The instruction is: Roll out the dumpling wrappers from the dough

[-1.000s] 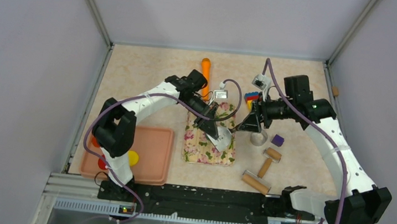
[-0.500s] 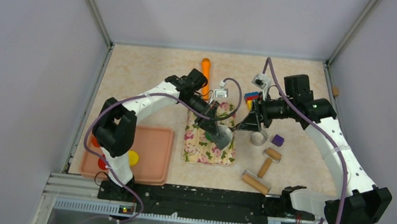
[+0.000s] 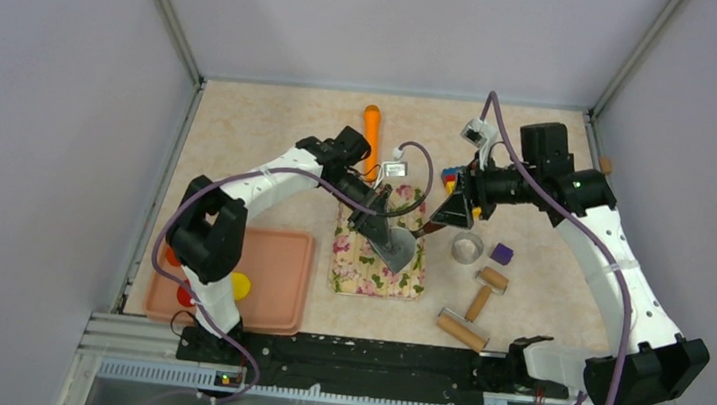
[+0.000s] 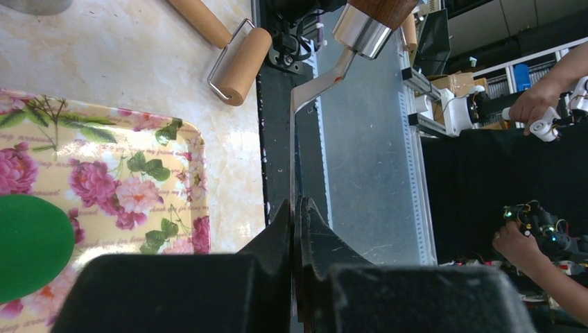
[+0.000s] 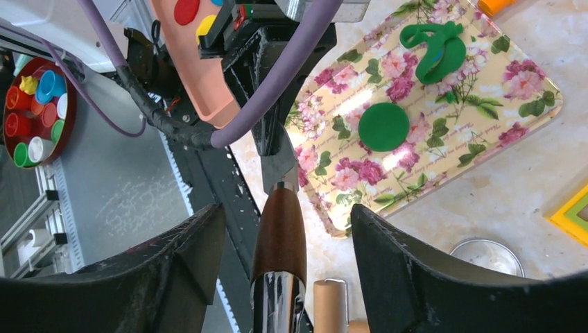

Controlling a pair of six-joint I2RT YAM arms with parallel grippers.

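My right gripper is ready to close on the spatula's handle, as both fingers reach past the handle's metal end and are alongside the brown wood.
My left gripper (image 4: 297, 208) is shut on the thin metal blade of a spatula (image 4: 371, 21) and holds it over the floral mat (image 3: 378, 270). The spatula's brown wooden handle (image 5: 281, 229) lies between the spread fingers of my right gripper (image 5: 286, 222), which is open and clear of it on both sides. A neat round dark green wrapper (image 5: 383, 126) lies on the mat and also shows in the left wrist view (image 4: 28, 243). The ragged green dough (image 5: 433, 48) lies at the mat's far end.
A pink tray (image 3: 276, 274) at the near left holds red (image 5: 186, 10) and yellow (image 5: 206, 26) discs. Right of the mat are a metal ring cutter (image 3: 467, 247), a purple cube (image 3: 501, 253) and a double-ended wooden roller (image 3: 462, 329). An orange piece (image 3: 371, 128) and coloured blocks (image 3: 455, 177) lie further back.
My right gripper has drawn back a little toward the far right. The spatula blade in my left gripper is still over the mat.
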